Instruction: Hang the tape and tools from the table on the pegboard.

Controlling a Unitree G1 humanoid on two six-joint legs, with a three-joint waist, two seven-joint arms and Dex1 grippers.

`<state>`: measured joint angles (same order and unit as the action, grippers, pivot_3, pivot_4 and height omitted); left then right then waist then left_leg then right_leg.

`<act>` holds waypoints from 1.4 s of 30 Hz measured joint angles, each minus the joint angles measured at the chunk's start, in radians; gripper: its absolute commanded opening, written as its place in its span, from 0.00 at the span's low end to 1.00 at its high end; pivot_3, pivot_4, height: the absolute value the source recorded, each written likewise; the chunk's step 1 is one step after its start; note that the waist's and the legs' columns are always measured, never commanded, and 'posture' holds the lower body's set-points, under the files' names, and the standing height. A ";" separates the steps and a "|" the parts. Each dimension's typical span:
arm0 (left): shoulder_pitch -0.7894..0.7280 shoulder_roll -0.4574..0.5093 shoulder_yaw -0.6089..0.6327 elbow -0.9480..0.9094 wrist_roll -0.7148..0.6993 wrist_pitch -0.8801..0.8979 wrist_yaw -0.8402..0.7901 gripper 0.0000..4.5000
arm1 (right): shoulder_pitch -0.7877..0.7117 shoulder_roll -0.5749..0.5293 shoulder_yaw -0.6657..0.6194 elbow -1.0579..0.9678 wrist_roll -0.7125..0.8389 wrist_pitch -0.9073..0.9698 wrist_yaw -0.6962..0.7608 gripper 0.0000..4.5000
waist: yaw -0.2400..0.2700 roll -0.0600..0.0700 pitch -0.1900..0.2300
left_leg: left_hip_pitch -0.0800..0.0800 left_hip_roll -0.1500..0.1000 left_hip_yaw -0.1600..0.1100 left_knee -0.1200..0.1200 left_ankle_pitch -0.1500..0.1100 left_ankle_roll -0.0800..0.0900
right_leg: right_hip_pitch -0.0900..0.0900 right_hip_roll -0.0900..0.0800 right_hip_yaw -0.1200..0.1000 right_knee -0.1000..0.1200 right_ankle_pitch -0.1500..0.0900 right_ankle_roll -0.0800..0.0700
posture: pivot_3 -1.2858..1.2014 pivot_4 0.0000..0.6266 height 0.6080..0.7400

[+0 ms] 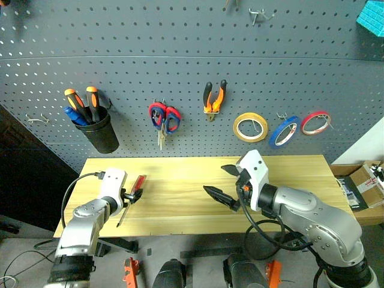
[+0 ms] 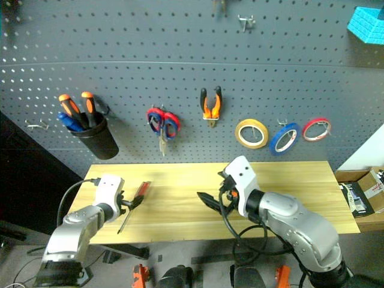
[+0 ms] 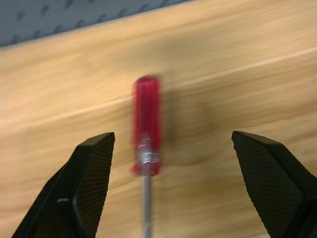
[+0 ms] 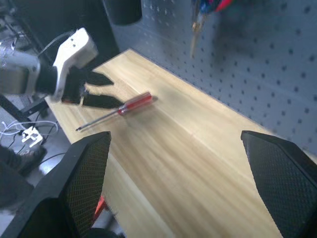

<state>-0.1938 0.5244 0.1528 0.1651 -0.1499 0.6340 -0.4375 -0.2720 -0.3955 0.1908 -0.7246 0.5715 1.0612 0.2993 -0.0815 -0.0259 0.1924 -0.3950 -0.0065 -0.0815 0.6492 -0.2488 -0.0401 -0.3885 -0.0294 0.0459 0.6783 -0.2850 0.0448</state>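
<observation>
My left gripper's fingers are still above the red screwdriver handle (image 1: 138, 183) (image 3: 147, 119) and would miss it, so it is too early to close. The left gripper goes lower first.
A slim red-handled screwdriver (image 1: 137, 183) lies on the light wood table (image 1: 288, 174) near its left end. My left gripper (image 1: 131, 195) is open beside it; in the left wrist view the screwdriver (image 3: 146, 124) lies between the spread fingers (image 3: 94, 168), nearer one of them. My right gripper (image 1: 224, 183) hangs open and empty over the table's middle. On the pegboard (image 1: 180, 54) hang the orange-and-black pliers (image 1: 214, 96) and the blue tape (image 1: 284, 131).
A black cup (image 1: 101, 133) with orange-and-black screwdrivers hangs at the left. Scissors (image 1: 164, 117) with red and blue handles hang mid-board. A yellow roll (image 1: 250, 127) and a red roll (image 1: 315, 122) flank the blue tape. An empty hook (image 1: 36, 119) sits far left. Cardboard boxes (image 1: 367, 183) stand at the right.
</observation>
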 measured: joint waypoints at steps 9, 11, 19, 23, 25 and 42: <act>-0.259 0.009 -0.068 0.438 0.035 0.007 -0.037 0.89 | -0.110 0.066 0.047 0.013 -0.001 0.117 -0.046 1.00 | -0.006 -0.001 0.002 | -0.001 0.000 0.000 -0.002 0.000 0.000 | -0.002 0.000 0.000 -0.001 0.000 -0.001 | 0.46 0.35 1.00; -0.302 0.005 -0.071 0.534 0.041 -0.002 -0.035 0.89 | -0.126 0.073 0.056 0.014 -0.001 0.128 -0.046 1.00 | -0.009 -0.003 0.005 | -0.001 0.000 0.000 -0.002 0.000 0.000 | -0.002 0.000 0.000 -0.001 0.000 -0.001 | 0.46 0.36 1.00; -0.363 -0.001 -0.080 0.661 0.078 -0.081 -0.019 0.50 | -0.149 0.083 0.058 0.015 0.001 0.173 -0.042 1.00 | -0.008 -0.002 0.011 | -0.002 0.000 0.000 -0.002 0.000 0.000 | -0.002 -0.001 0.000 -0.001 -0.001 -0.001 | 0.45 0.37 1.00; -0.286 -0.007 -0.086 0.555 0.072 -0.105 -0.052 0.22 | -0.163 0.073 0.043 0.012 0.011 0.179 -0.020 1.00 | -0.009 -0.001 0.011 | -0.002 0.000 0.000 -0.003 0.000 0.000 | -0.003 -0.003 0.000 -0.002 -0.001 -0.001 | 0.46 0.34 1.00; -0.212 -0.010 -0.081 0.450 0.059 -0.106 -0.058 0.21 | -0.168 0.028 0.041 -0.001 0.008 0.147 0.014 1.00 | -0.011 -0.001 0.011 | -0.003 0.000 0.000 -0.003 0.000 0.000 | -0.003 -0.007 0.000 -0.003 0.000 -0.001 | 0.46 0.33 1.00; 0.042 -0.077 0.059 -0.485 0.046 -0.374 0.130 0.21 | -0.313 -0.093 -0.095 0.036 0.072 -0.177 0.290 1.00 | 0.024 -0.003 0.012 | -0.005 -0.001 0.000 -0.003 0.000 -0.001 | -0.004 -0.008 -0.002 -0.004 -0.001 -0.002 | 0.48 0.26 1.00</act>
<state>-0.1519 0.4470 0.2119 -0.3198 -0.1034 0.2605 -0.3076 -0.5847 -0.4889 0.0960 -0.6885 0.6432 0.8840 0.5895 -0.0576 -0.0286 0.2049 -0.3996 -0.0071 -0.0816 0.6459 -0.2491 -0.0406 -0.3922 -0.0369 0.0435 0.6741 -0.2855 0.0431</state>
